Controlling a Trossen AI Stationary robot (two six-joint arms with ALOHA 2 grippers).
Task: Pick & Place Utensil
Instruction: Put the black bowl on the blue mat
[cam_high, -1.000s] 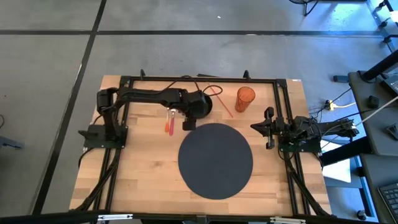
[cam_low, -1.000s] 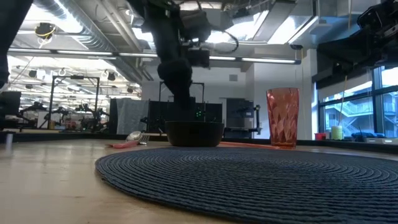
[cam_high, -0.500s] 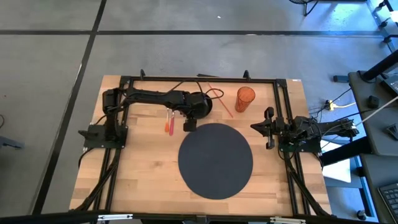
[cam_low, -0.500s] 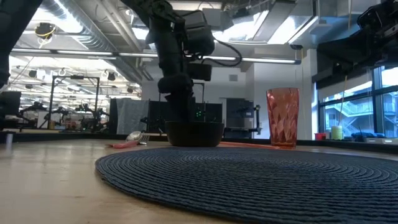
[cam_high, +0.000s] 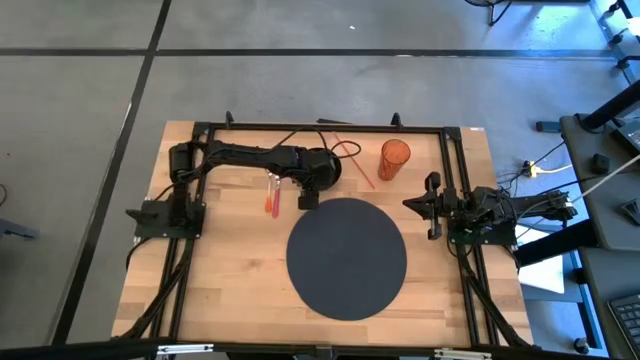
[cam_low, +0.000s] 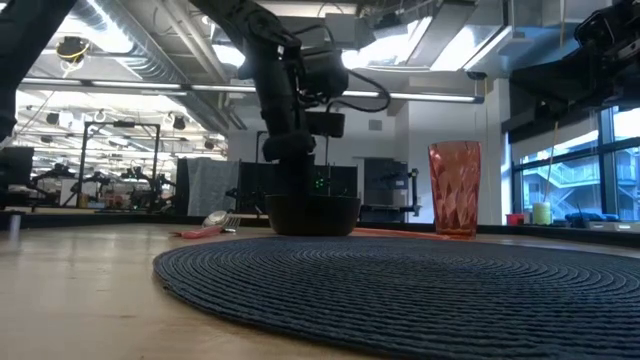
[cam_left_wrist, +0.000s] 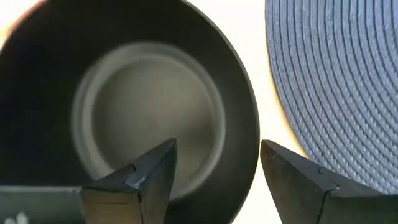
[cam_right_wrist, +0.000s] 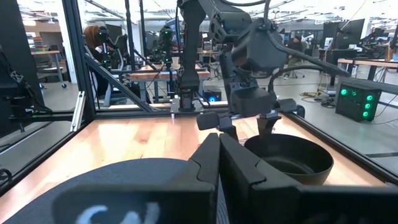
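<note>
Both fingers of my left gripper reach past the black rim (cam_left_wrist: 251, 177), with one down inside the bowl. My left gripper is ready to close on the bowl.
The two utensils, with silver heads and one orange and one red handle, lie flat on the wooden table left of the black bowl (cam_high: 322, 168); the low view shows the utensils (cam_low: 208, 226) too. My left gripper (cam_high: 309, 192) is open over the bowl's near rim (cam_left_wrist: 244, 134). One finger (cam_left_wrist: 149, 177) is above the bowl's inside and the other finger (cam_left_wrist: 298, 180) is outside the wall. My right gripper (cam_right_wrist: 219, 163) is shut and waits at the table's right edge (cam_high: 432, 206).
A round dark woven mat (cam_high: 347, 257) fills the table's middle, close to the near side of the bowl. An orange-red tumbler (cam_high: 394, 158) stands right of the bowl, with a thin red stick (cam_high: 352, 160) between them. A black frame (cam_high: 320, 127) runs round the table.
My left gripper has come down toward the black bowl and moved slightly toward the table's right. The utensils, bowl and tumbler have stayed where they were.
</note>
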